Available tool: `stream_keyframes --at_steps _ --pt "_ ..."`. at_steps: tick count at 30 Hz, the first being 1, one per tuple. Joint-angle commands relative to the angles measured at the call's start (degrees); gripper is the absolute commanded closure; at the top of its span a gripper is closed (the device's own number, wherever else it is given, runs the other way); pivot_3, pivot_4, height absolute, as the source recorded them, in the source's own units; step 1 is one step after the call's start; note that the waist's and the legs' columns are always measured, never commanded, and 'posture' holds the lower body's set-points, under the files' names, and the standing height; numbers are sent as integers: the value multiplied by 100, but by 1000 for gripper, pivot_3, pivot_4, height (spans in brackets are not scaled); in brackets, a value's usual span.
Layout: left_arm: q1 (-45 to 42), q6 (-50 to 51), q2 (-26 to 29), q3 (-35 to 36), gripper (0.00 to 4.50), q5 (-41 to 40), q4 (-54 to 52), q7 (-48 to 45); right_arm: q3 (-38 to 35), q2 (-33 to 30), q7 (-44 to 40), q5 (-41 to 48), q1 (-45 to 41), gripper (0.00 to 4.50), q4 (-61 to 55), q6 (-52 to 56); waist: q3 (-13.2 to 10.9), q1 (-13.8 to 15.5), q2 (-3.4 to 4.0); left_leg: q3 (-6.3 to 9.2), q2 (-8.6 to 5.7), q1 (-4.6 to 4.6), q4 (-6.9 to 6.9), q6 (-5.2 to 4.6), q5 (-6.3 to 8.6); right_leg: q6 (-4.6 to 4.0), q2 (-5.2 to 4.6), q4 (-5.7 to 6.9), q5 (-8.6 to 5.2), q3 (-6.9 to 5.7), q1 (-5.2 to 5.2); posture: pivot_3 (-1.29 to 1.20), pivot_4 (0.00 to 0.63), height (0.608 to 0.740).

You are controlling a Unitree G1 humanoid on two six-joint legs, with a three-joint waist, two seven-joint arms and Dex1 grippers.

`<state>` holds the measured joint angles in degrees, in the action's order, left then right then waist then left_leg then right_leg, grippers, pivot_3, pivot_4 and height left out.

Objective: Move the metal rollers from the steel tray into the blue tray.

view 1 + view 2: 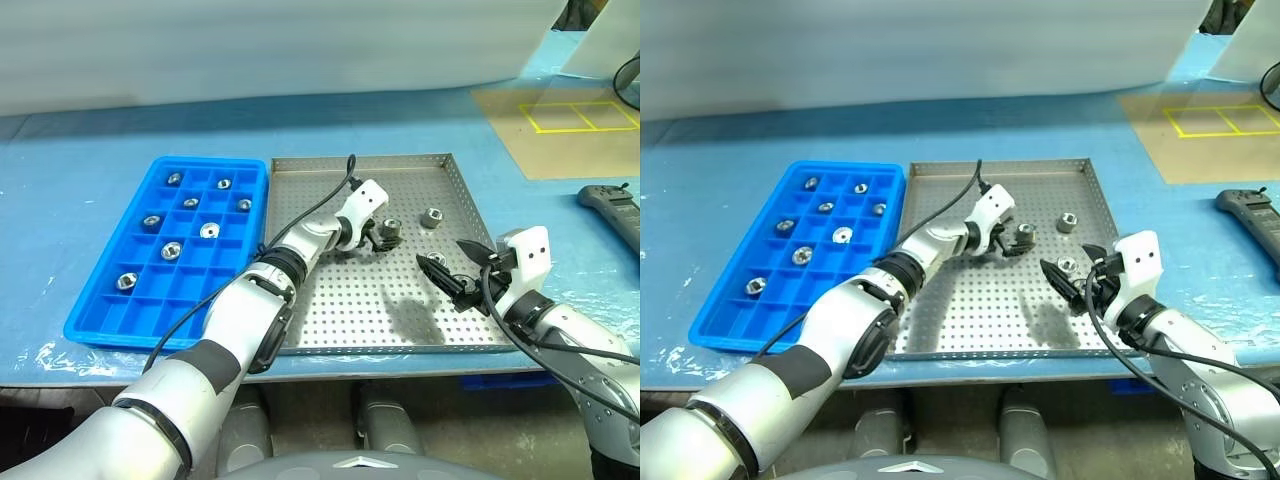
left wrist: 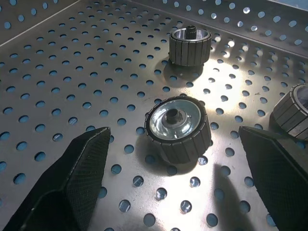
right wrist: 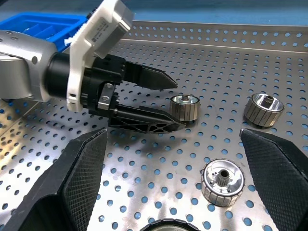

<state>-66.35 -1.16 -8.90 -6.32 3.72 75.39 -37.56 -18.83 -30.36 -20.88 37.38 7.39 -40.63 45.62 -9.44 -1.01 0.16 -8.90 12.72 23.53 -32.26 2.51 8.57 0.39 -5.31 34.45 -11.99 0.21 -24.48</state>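
Observation:
My left gripper needs to close on the near roller now, because its fingers are beside the near roller's ribbed sides.
The steel tray (image 1: pixel 330 170) lies mid-table with several metal rollers loose on its perforated floor. My left gripper (image 1: pixel 384 238) is open just above that floor. One roller (image 2: pixel 176 127) lies between its fingers (image 2: pixel 72 183), clear of both. A second roller (image 1: pixel 432 217) sits further right and a third (image 1: pixel 437 260) lies by my right gripper (image 1: pixel 452 268). That gripper hovers open and empty over the tray's right side, with another roller (image 3: pixel 168 225) just under it. The blue tray (image 1: pixel 100 320) lies left of the steel tray, with several rollers (image 1: pixel 208 231) in its compartments.
A black hand-held device (image 1: pixel 612 205) lies on the blue table cover at the far right. A brown board with yellow tape squares (image 1: pixel 580 115) sits at the back right. The table's front edge runs just below both trays.

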Motion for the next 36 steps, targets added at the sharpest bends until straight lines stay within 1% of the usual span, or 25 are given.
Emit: stream_keyframes --at_steps 1,4,5,10,11,17,24,27,31,36 --pt "-222 1 -438 29 14 43 -18 4 -112 83 182 187 153 0 -487 27 0 -7 0 0 0 0 1 0 0 0 0 -1 0 0 0 -579 150 740" --pt "-229 18 -482 67 570 15 -4 -1 -115 129 311 230 269 0 -630 39 0 -18 0 -2 0 1 1 -2 1 1 -1 -6 0 1 0 -596 150 740" --pt "-225 23 -495 70 852 15 0 8 -128 141 353 244 293 0 -665 42 0 -26 0 -2 0 2 2 -3 2 1 0 -8 0 1 0 -602 150 740" --pt "-203 65 -545 155 2640 -53 14 105 -182 136 456 291 351 0 -739 46 0 -110 0 -3 -1 6 3 -5 4 2 -1 -18 -1 1 0 -619 150 740" --pt "-197 76 -554 171 2812 -57 18 120 -188 131 470 299 357 0 -745 44 0 -127 0 -3 -1 8 4 -6 5 2 -1 -22 0 -1 0 -619 150 740" --pt "-205 115 -569 314 2808 -122 -5 119 -168 89 526 349 333 0 -715 32 0 -172 0 -4 -1 15 10 -14 9 6 1 -46 3 -2 1 -607 150 740" --pt "-318 17 -409 459 2808 -206 -103 35 -4 66 471 326 128 0 -549 21 0 -158 0 -16 -3 19 8 -39 23 12 -6 -72 8 1 10 -569 150 740" --pt "-377 -93 -325 563 2808 -259 -186 164 64 42 400 283 35 0 -422 -10 0 -147 0 -16 -2 19 8 -40 23 11 -6 -72 8 0 11 -548 150 740" --pt "-309 -387 -194 699 2808 -402 -443 241 208 -13 293 218 -228 0 -211 -58 0 -138 0 -17 -3 15 4 -39 23 11 -8 -70 9 1 15 -521 150 740" --pt "9 -302 29 763 2808 -626 -1029 -176 368 -93 83 174 -482 0 6 -99 1 -120 1 -17 -2 12 5 -40 23 11 -8 -70 11 0 19 -476 150 740"
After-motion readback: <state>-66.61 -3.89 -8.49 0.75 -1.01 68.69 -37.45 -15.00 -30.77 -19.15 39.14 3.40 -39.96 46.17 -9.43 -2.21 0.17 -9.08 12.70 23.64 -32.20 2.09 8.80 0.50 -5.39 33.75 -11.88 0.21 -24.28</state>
